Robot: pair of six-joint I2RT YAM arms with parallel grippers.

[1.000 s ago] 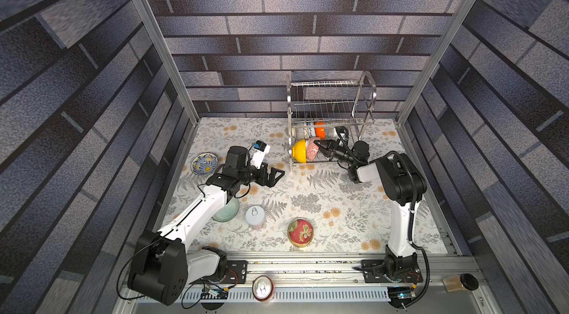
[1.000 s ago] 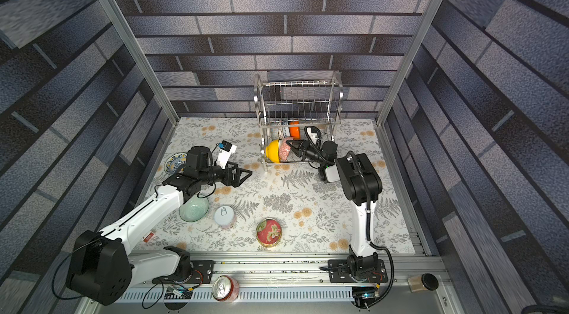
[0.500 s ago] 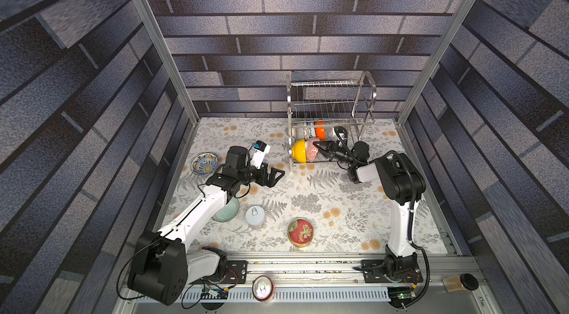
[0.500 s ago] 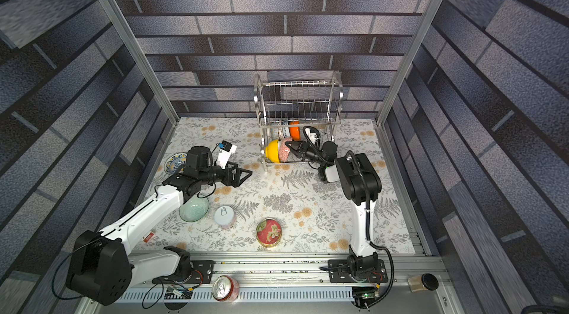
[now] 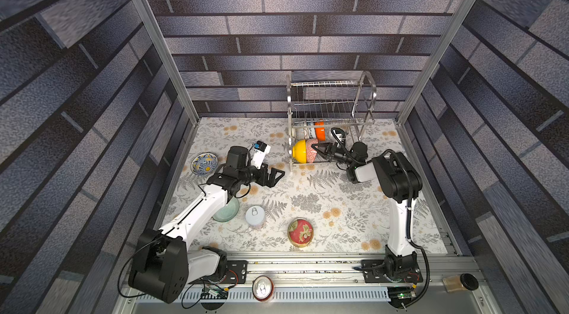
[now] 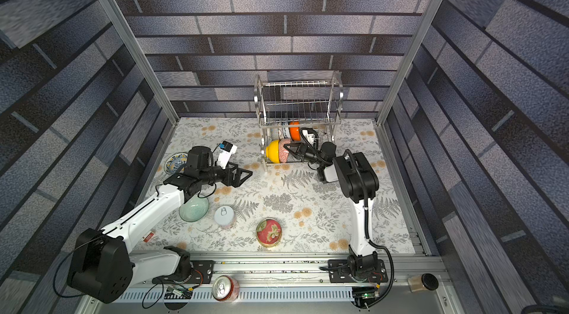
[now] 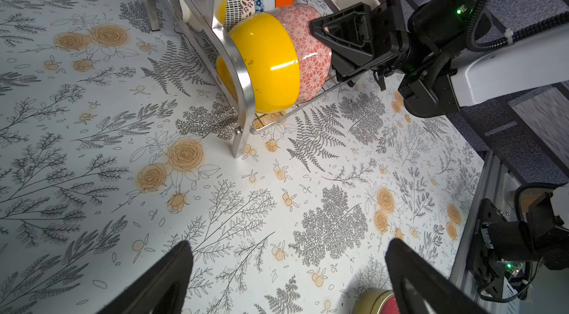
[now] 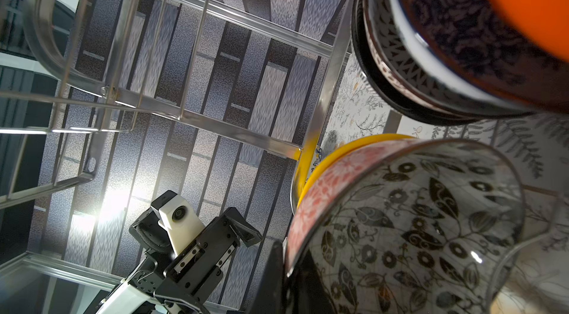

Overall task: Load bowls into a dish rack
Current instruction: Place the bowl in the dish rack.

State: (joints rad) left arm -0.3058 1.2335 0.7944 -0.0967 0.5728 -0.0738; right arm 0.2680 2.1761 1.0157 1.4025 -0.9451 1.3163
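Observation:
The pink-patterned bowl's back (image 5: pixel 311 153) nests inside the yellow bowl's rim (image 5: pixel 305 149), over the shelf wires, so now it is time for my right gripper to release the pink-patterned bowl.
The steel dish rack (image 5: pixel 366 94) (image 6: pixel 337 87) stands at the back. On its lower shelf a yellow bowl (image 5: pixel 299 151) (image 7: pixel 271 60) stands on edge. Against it leans a pink-patterned bowl (image 5: pixel 310 157) (image 7: pixel 311 47) (image 8: pixel 326 192), and my right gripper (image 5: pixel 316 147) (image 6: pixel 292 147) (image 8: pixel 289 266) is shut on its rim. An orange bowl (image 5: pixel 319 134) and patterned ones stand behind. My left gripper (image 5: pixel 275 175) (image 6: pixel 244 174) (image 7: pixel 288 246) hangs open over the mat, left of the rack. A blue-and-yellow bowl (image 5: pixel 204 163) and a pale green bowl (image 6: pixel 194 209) lie on the mat.
A white pull-tab can (image 5: pixel 255 215) and a flat red tin (image 5: pixel 300 231) sit on the mat in front. My left arm covers part of the green bowl. A drink can (image 5: pixel 262 287) and a small jar (image 5: pixel 460 281) rest by the front rail.

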